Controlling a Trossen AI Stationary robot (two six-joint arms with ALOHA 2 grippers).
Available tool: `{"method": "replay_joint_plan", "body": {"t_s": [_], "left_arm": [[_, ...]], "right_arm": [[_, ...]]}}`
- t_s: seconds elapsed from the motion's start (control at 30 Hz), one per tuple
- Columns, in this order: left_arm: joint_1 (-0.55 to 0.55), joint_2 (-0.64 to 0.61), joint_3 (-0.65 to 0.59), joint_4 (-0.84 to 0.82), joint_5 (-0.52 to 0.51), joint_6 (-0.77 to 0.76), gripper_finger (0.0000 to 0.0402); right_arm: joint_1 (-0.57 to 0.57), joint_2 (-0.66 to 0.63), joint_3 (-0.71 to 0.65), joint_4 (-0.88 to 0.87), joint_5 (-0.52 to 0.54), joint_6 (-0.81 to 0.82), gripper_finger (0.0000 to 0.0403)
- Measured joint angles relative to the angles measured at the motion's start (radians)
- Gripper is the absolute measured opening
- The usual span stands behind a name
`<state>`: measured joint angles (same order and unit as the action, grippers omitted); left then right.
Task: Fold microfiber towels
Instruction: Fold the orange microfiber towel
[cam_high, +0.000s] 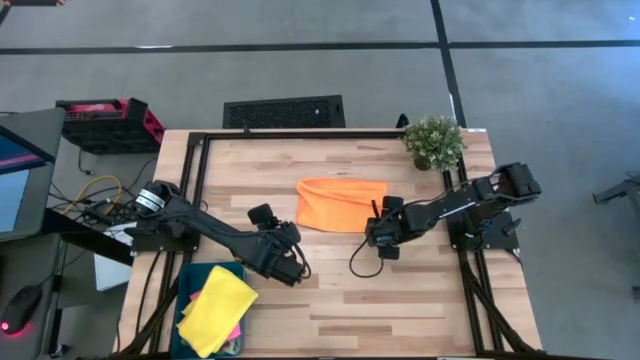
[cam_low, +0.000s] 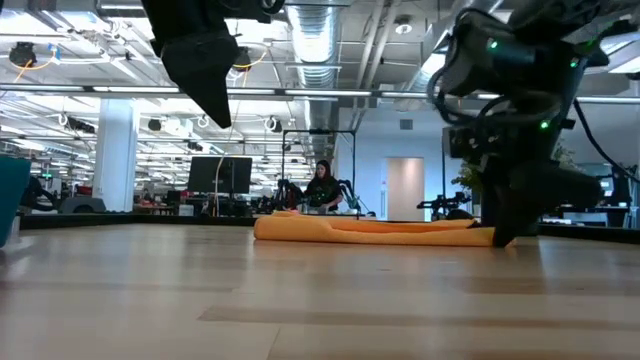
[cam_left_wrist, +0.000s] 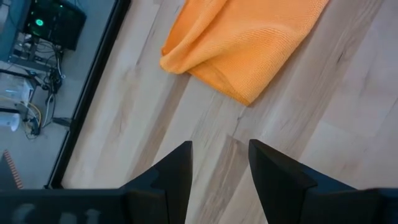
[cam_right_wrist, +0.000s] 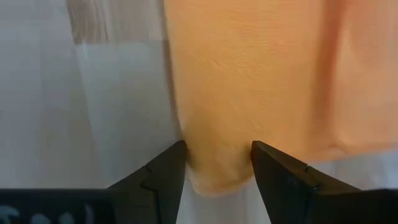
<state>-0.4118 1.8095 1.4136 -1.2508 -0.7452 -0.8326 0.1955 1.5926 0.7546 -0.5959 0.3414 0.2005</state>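
Note:
My right gripper is to grab the orange towel (cam_high: 340, 203) by its flat-lying corner (cam_high: 367, 226) next, so it can fold the towel over on itself.
An orange towel (cam_high: 340, 203) lies folded and flat on the wooden table, a little toward the far side. It also shows in the low view (cam_low: 370, 230). My right gripper (cam_high: 377, 233) is low at the towel's near right corner, open, with the corner (cam_right_wrist: 217, 171) between its fingers. In the low view its fingertips (cam_low: 505, 235) reach down to the table. My left gripper (cam_left_wrist: 221, 155) is open and empty, raised above the table off the towel's near left corner (cam_left_wrist: 245, 99). A yellow towel (cam_high: 215, 308) lies on top in the teal bin (cam_high: 190, 280), with pink cloth (cam_high: 235, 332) showing under it. My right gripper comes down at the orange towel's near right corner (cam_right_wrist: 214, 177) slanting from the table's right, one finger (cam_right_wrist: 165, 171) on either side of it. The corner lies flat on the table. I cannot tell whether the fingers touch the cloth.
A small potted plant (cam_high: 435, 142) stands at the far right corner. A black cable (cam_high: 358, 265) loops out from my right gripper. Black frame rails (cam_high: 200, 180) run along the table's left, far and right sides. Bare wood lies near the front.

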Motion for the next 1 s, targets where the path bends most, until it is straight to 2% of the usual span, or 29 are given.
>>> {"method": "replay_joint_plan", "body": {"t_s": [0.13,0.23,0.33,0.47,0.5,0.8,1.0], "left_arm": [[0.0,0.0,0.0,0.001,0.0,0.0,0.015],[0.0,0.0,0.0,-0.001,0.0,0.0,0.015],[0.0,0.0,0.0,-0.001,0.0,0.0,0.015],[0.0,0.001,0.0,0.0,0.001,0.0,0.015],[0.0,0.001,0.0,-0.001,0.001,0.0,0.015],[0.0,0.001,0.0,-0.001,0.027,0.001,0.015],[0.0,0.001,0.0,-0.001,0.027,0.0,0.015]], "right_arm": [[0.0,0.044,0.008,0.001,0.009,-0.001,0.0205],[0.003,0.044,0.011,0.002,0.009,0.001,0.0186],[0.0,0.031,0.024,-0.014,-0.007,0.016,0.0131],[-0.023,0.028,0.063,-0.051,0.029,0.0,0.0025],[-0.032,0.027,0.076,-0.054,0.04,-0.012,0.0016],[-0.121,0.033,0.224,-0.038,0.073,-0.261,0.0009],[-0.176,0.033,0.279,0.16,0.058,-0.461,0.0005]]}}
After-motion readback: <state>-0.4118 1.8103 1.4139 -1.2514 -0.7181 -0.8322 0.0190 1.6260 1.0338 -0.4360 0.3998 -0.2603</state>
